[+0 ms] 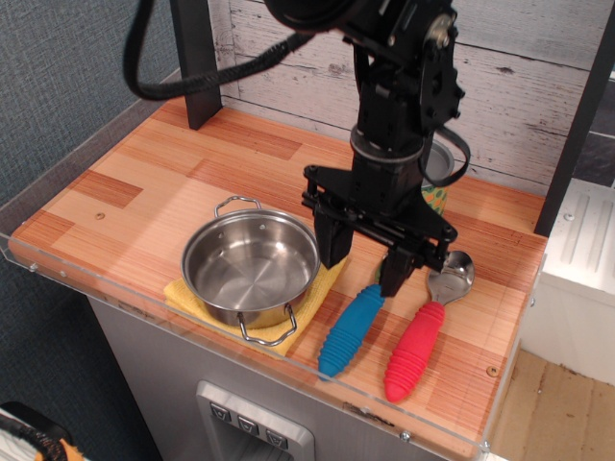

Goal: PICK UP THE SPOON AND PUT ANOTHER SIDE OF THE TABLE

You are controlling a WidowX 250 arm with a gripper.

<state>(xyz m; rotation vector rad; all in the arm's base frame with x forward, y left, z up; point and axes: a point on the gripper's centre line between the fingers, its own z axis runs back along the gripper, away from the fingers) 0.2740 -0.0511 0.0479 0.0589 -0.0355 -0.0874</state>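
Observation:
I should grab its blue handle's neck end (pixel 371 296) next, to move the spoon to another side of the table.
The fork (pixel 348 331), with its thick ribbed blue handle, lies on the table (pixel 144 187) at the front right, just right of the pan; its metal head is hidden behind my gripper. My gripper (pixel 363 265) is open, jaws spread wide, right over the upper end of the blue handle. One finger (pixel 332 244) stands on the left by the pan's rim, the other on the right by the red-handled utensil. I cannot tell whether the fingers touch the table.
A steel pan (pixel 252 267) sits on a yellow cloth (pixel 325 282) at the front middle. A red-handled spoon (pixel 421 341) lies right of the blue fork. A tin can (pixel 437 178) stands behind my arm. A clear acrylic rim (pixel 240 351) edges the table.

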